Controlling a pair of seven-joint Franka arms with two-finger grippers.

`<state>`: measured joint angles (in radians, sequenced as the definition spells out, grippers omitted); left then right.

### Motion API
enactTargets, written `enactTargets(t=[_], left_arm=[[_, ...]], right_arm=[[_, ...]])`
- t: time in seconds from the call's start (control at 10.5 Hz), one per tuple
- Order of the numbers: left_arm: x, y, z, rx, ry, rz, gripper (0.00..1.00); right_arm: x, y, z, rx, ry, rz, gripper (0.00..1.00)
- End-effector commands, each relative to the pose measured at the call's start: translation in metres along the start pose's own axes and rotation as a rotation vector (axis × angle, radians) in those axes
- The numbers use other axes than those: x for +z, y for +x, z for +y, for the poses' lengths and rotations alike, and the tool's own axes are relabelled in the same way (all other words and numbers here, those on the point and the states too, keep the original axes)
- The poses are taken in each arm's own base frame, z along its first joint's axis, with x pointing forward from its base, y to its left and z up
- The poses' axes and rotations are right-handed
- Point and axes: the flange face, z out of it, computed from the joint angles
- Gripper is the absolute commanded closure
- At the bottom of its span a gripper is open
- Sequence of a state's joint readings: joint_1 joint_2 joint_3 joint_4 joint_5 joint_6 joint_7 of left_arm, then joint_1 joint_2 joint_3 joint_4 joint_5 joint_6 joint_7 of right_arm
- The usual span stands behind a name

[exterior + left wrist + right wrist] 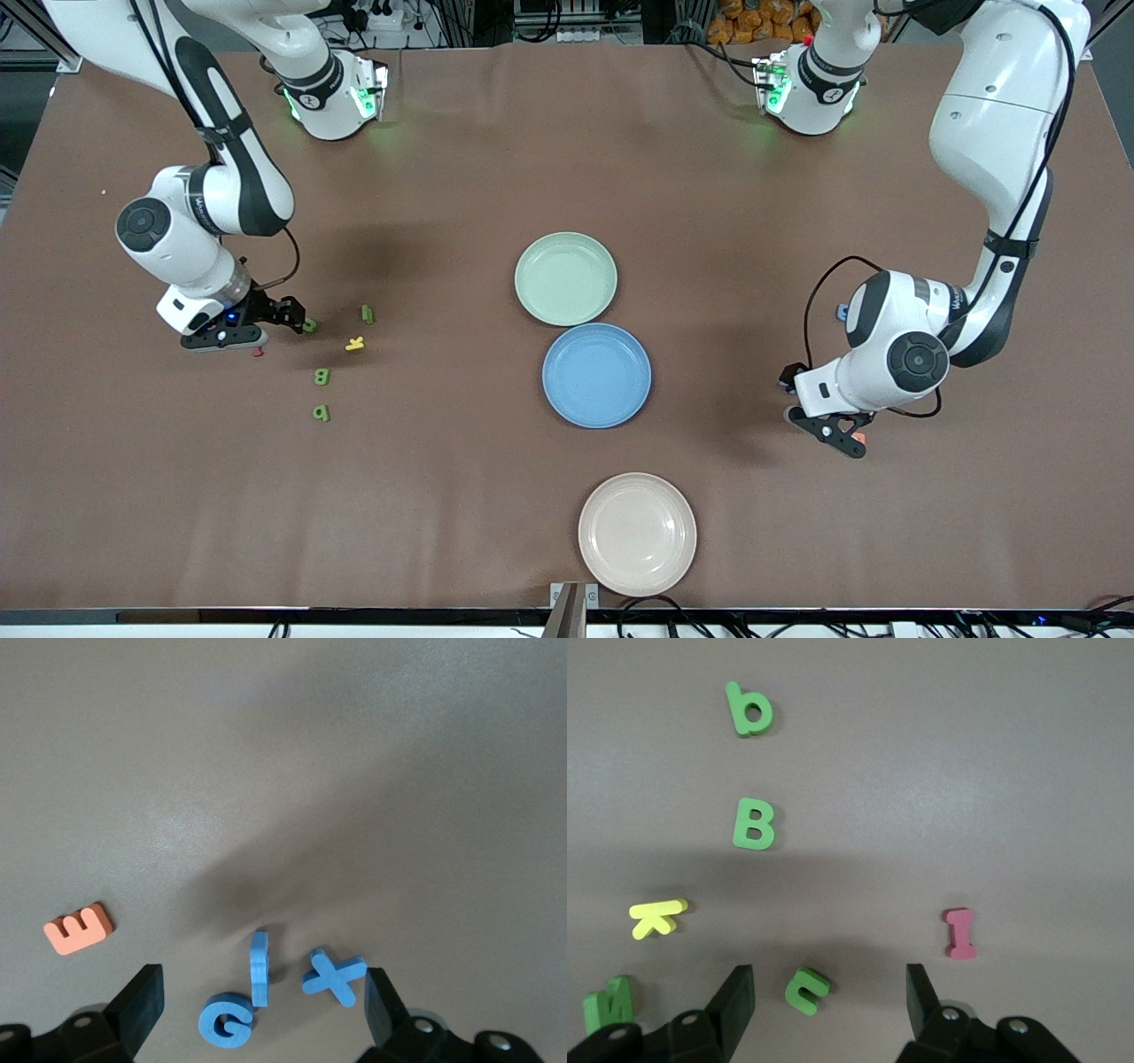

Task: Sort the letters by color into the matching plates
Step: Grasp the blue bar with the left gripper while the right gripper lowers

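Note:
My left gripper's fingers are above the blue bar and not yet down around it, so it is too early to close. The left gripper lowers first, then closes on it.
My right gripper [830,997] is open, low over the table, its fingers either side of a small green letter [807,989] without touching it. Green B [754,823], b [749,709] and M [607,1005] lie nearby; in the front view they are spread at the left arm's end [322,377]. My left gripper [261,1005] is open over blue G [225,1020], I [259,967] and X [335,975]; the arm hides them in the front view. The mint green plate [566,278] and the blue plate [596,375] are empty mid-table.
A cream-beige plate [637,533] sits nearest the front camera. A yellow K [656,917] and a pink I [960,933] lie among the green letters. An orange E [79,928] lies beside the blue letters.

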<state>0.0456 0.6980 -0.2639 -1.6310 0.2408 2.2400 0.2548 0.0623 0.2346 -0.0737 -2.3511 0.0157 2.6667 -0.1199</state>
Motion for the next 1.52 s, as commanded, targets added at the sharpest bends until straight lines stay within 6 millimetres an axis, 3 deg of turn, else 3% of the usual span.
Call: enactTargets(t=[0.0, 0.19, 0.47, 0.85, 1.33, 1.42], left_arm=[[0.007, 0.001, -0.007, 0.011, 0.017, -0.002, 0.0], [0.009, -0.008, -0.024, -0.014, 0.02, 0.011, 0.0], [0.023, -0.016, -0.021, -0.014, 0.022, 0.055, 0.0], [0.027, -0.016, -0.018, -0.015, 0.018, 0.054, 0.0], [0.033, -0.018, -0.015, -0.01, 0.013, 0.045, 0.0], [0.033, -0.018, -0.015, -0.015, 0.013, 0.045, 0.31]], right_arm=[[0.007, -0.007, 0.001, 0.137, -0.005, -0.011, 0.29], [0.01, -0.008, 0.001, 0.237, -0.006, -0.023, 0.35], [0.018, -0.01, -0.003, 0.394, -0.009, -0.041, 0.45], [0.037, -0.014, -0.005, 0.508, -0.017, -0.068, 0.48], [0.047, -0.014, -0.013, 0.664, -0.015, -0.07, 0.49], [0.048, -0.013, -0.019, 0.679, -0.011, -0.069, 0.49]])
